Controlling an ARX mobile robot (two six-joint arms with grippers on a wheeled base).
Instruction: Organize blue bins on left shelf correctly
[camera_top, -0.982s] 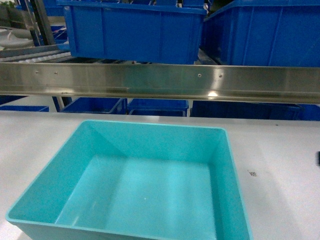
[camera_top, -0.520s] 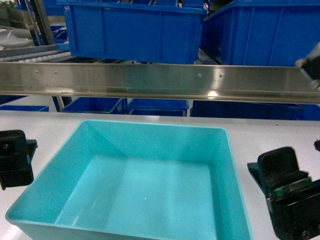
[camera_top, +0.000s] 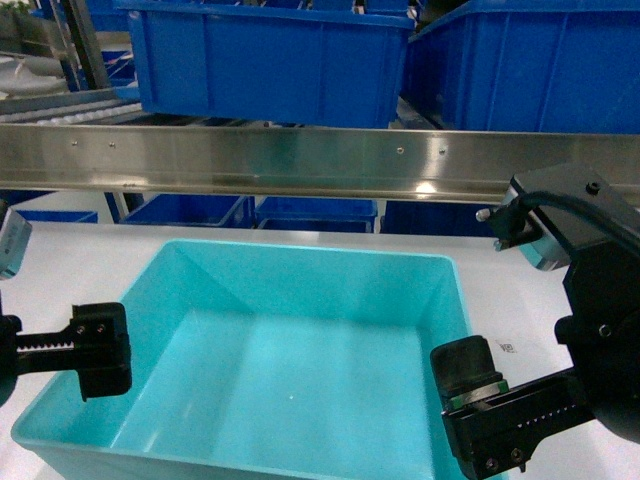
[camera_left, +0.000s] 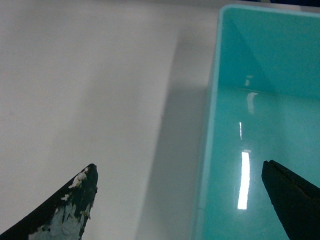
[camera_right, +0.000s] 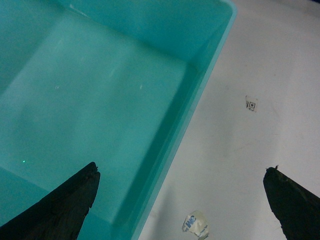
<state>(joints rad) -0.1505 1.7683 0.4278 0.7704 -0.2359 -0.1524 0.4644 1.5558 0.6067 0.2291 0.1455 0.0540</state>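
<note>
I should next use my right gripper to hold the turquoise blue bin by its side (camera_top: 452, 310) beside the square marker, so I can organize the bin on the shelf.
An empty turquoise blue bin (camera_top: 300, 290) sits on the white tabletop (camera_top: 560, 280) in front of the shelf, whose steel front rail (camera_top: 300, 160) crosses the head view. My left gripper (camera_top: 50, 352) is open and straddles the bin's left wall. In the left wrist view (camera_left: 178, 167), one finger is over the table and the other over the bin's floor (camera_left: 260, 125). My right gripper (camera_top: 530, 395) is open astride the right wall. In the right wrist view (camera_right: 181, 167), one finger hangs inside the bin (camera_right: 100, 95) and one outside. Neither gripper holds anything.
Dark royal-blue ribbed bins (camera_top: 270, 65) (camera_top: 520, 65) stand on the shelf tier above the rail, and more (camera_top: 315, 212) sit below it. A crumpled label scrap (camera_right: 196, 223) and a small square marker (camera_right: 251, 105) lie on the table to the right of the turquoise bin.
Both grippers have come into view and closed in from the sides, now straddling the bin's left and right walls. The bin has not moved.
</note>
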